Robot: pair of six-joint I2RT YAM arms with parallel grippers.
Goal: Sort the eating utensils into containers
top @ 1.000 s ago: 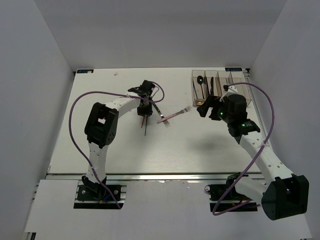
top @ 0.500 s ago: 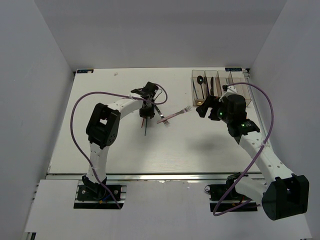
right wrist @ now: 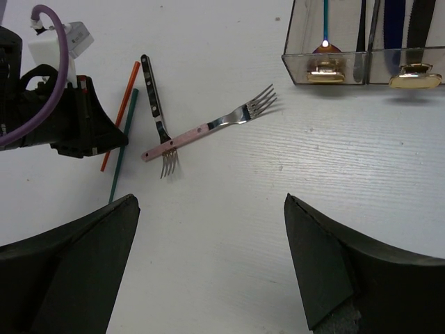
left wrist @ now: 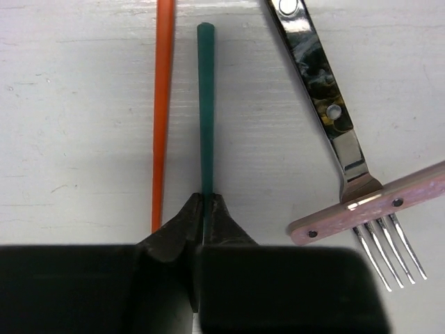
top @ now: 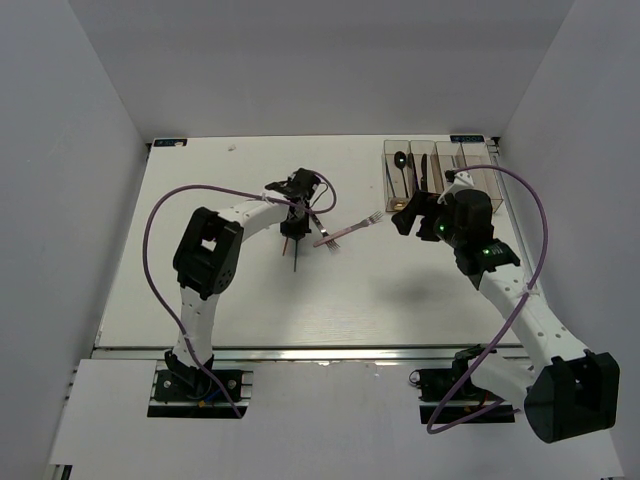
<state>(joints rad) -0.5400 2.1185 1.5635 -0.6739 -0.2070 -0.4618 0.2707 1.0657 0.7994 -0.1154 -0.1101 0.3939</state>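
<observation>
My right gripper grabs the body of the green chopstick (left wrist: 206,104) beside my left gripper next, leaving the chopstick's tip free for sorting into the container.
My left gripper (left wrist: 204,198) is shut on the green chopstick (left wrist: 206,104), which lies flat on the white table next to the orange chopstick (left wrist: 161,104). A silver fork with a dark handle (left wrist: 320,76) and a pink-handled fork (left wrist: 389,202) cross just to the right. In the top view the left gripper (top: 296,212) sits left of the pink-handled fork (top: 345,232). My right gripper (right wrist: 212,202) is open and empty above bare table, near the clear containers (top: 440,170). The containers (right wrist: 361,49) hold a blue-handled spoon and dark utensils.
The row of bins stands at the back right corner of the table (top: 230,290). White walls close in the table on three sides. The left arm's purple cable (top: 150,230) loops out to the left.
The left gripper has shifted slightly right and nearer over the chopsticks. The right arm has hardly moved.
</observation>
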